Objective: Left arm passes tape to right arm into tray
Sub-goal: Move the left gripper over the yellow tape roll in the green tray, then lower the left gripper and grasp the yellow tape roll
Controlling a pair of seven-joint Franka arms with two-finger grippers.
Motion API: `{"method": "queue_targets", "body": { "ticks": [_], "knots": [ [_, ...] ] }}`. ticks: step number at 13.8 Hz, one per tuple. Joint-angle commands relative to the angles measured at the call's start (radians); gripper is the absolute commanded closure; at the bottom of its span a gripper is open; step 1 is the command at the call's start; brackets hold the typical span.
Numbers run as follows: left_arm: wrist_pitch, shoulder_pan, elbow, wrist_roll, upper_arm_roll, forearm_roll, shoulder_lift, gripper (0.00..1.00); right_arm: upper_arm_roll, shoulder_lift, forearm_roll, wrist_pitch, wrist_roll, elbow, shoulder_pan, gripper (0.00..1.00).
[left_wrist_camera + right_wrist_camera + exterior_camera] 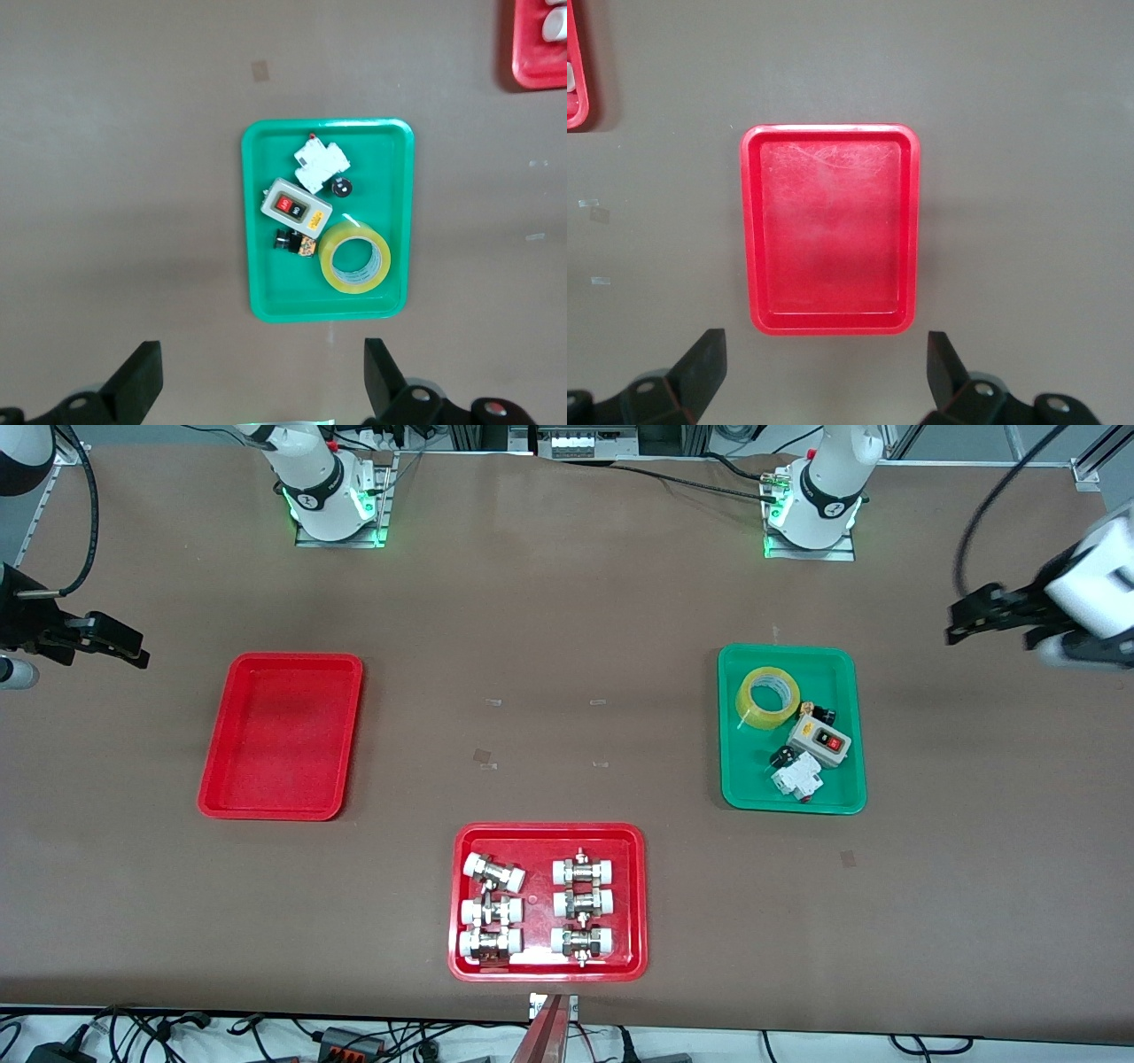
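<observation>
I should next grab the yellow tape with my left gripper by the side of its ring (792, 691) (380, 269) to pass the tape to my right gripper.
The yellow tape (751, 705) lies flat in the green tray (788, 804), at the corner toward the robots' bases. It also shows in the left wrist view (330, 266). My left gripper (983, 624) is open and empty, high over the green tray (266, 266). Its open fingers frame the table in the left wrist view (262, 381). The plain red tray (280, 735) is empty. My right gripper (124, 646) is open and empty over the table at the right arm's end, beside that tray (830, 228).
The green tray also holds a grey switch box (818, 741), a white breaker (796, 779) and small black parts. A red tray with several pipe fittings (549, 829) sits nearest the front camera, mid-table.
</observation>
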Motion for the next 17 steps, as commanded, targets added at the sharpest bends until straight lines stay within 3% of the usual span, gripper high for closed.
{"method": "queue_targets", "body": {
  "ticks": [1, 5, 9, 13, 17],
  "knots": [
    [0.117, 0.002, -0.171, -0.013, -0.027, -0.017, -0.023, 0.00, 0.004, -0.005, 0.012, -0.003, -0.017, 0.001, -0.003, 0.00],
    [0.353, 0.003, -0.447, -0.158, -0.079, -0.017, -0.021, 0.00, 0.007, -0.002, -0.002, 0.000, -0.019, 0.003, -0.002, 0.00],
    [0.580, -0.003, -0.629, -0.293, -0.095, -0.019, 0.039, 0.00, 0.007, -0.001, 0.010, 0.004, -0.016, 0.004, -0.006, 0.00],
    [0.700, -0.003, -0.651, -0.382, -0.131, -0.019, 0.161, 0.00, 0.007, 0.004, 0.010, -0.003, -0.020, 0.033, -0.003, 0.00],
    [0.797, -0.004, -0.701, -0.402, -0.151, -0.019, 0.220, 0.00, 0.005, 0.002, 0.012, -0.008, -0.014, 0.035, -0.008, 0.00]
  ]
}}
